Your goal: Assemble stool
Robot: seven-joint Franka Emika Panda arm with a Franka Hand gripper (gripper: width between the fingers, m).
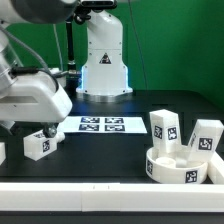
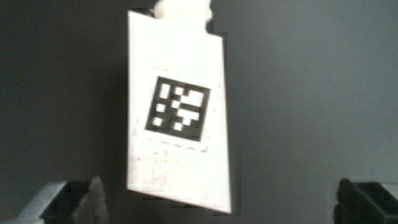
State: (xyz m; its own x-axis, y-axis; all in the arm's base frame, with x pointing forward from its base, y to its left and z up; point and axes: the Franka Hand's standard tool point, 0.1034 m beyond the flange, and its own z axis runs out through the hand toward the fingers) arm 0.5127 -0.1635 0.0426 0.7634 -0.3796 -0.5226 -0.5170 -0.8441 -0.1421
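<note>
I need to move my gripper lower first and then close on the white block leg. My fingers are above the leg and would miss it if I closed now.
In the exterior view a white block leg (image 1: 38, 146) with a black-and-white tag lies on the dark table at the view's left. My gripper (image 1: 45, 127) hangs just over it. The wrist view shows that leg (image 2: 178, 110) as a long white piece with one tag. Its near end reaches in between my fingertips (image 2: 79, 202), closer to one of them and touching neither. My gripper (image 2: 222, 205) is open and holds nothing. The round ring-shaped seat (image 1: 180, 166) sits at the exterior view's right. Two more legs (image 1: 165, 125) (image 1: 207, 136) stand upright in it.
The marker board (image 1: 100, 125) lies flat in the middle of the table, in front of the robot base (image 1: 104, 60). A long white rail (image 1: 110, 205) runs along the table's front edge. Another white piece (image 1: 2, 152) shows partly at the left edge.
</note>
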